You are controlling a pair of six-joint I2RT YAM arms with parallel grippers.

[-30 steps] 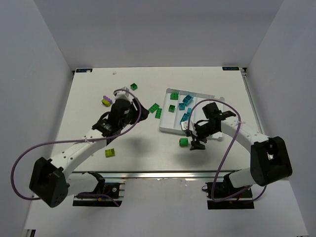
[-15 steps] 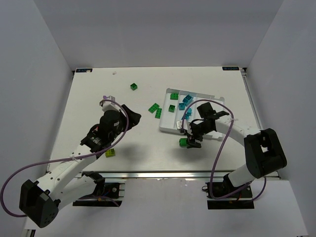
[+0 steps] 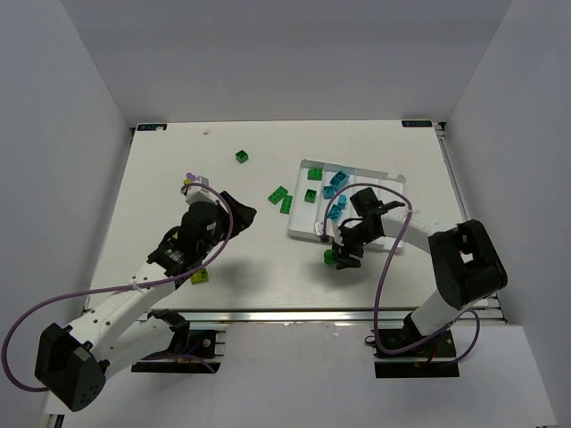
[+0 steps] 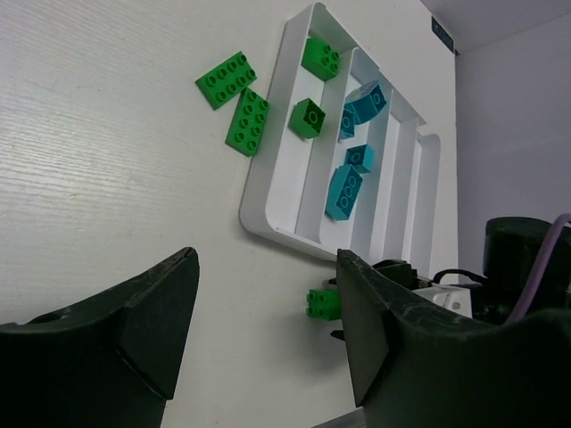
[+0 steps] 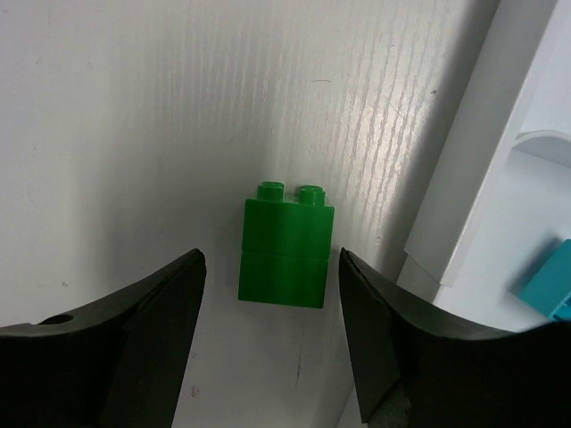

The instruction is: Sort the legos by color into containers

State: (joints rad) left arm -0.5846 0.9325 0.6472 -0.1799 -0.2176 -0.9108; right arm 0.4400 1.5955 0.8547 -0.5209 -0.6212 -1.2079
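The open fingers of my right gripper have a gap on both sides. The dark green lego (image 3: 330,257) (image 5: 285,252) would stay on the tabletop if I lifted my right gripper now.
A dark green lego (image 5: 285,252) lies on its side on the table just off the white tray's near corner (image 5: 464,178). My right gripper (image 5: 270,260) is open and straddles it, with a gap on each side; from above it (image 3: 342,256) hangs over that brick (image 3: 331,259). The tray (image 3: 303,234) holds two green legos (image 4: 307,117) in its left container and several cyan ones (image 4: 343,191) in the one beside it. My left gripper (image 4: 266,290) is open and empty above bare table, left of the tray (image 4: 268,223).
Two flat green bricks (image 3: 278,194) lie left of the tray and a small dark green one (image 3: 242,156) sits farther back. A lime brick (image 3: 200,276) rests by the left arm. A purple and lime pair (image 3: 189,181) lies at the far left.
The left arm drew back toward the near left, and now partly hides the purple and lime bricks from above. The right gripper slid left and down over the green brick, and its jaws narrowed a little.
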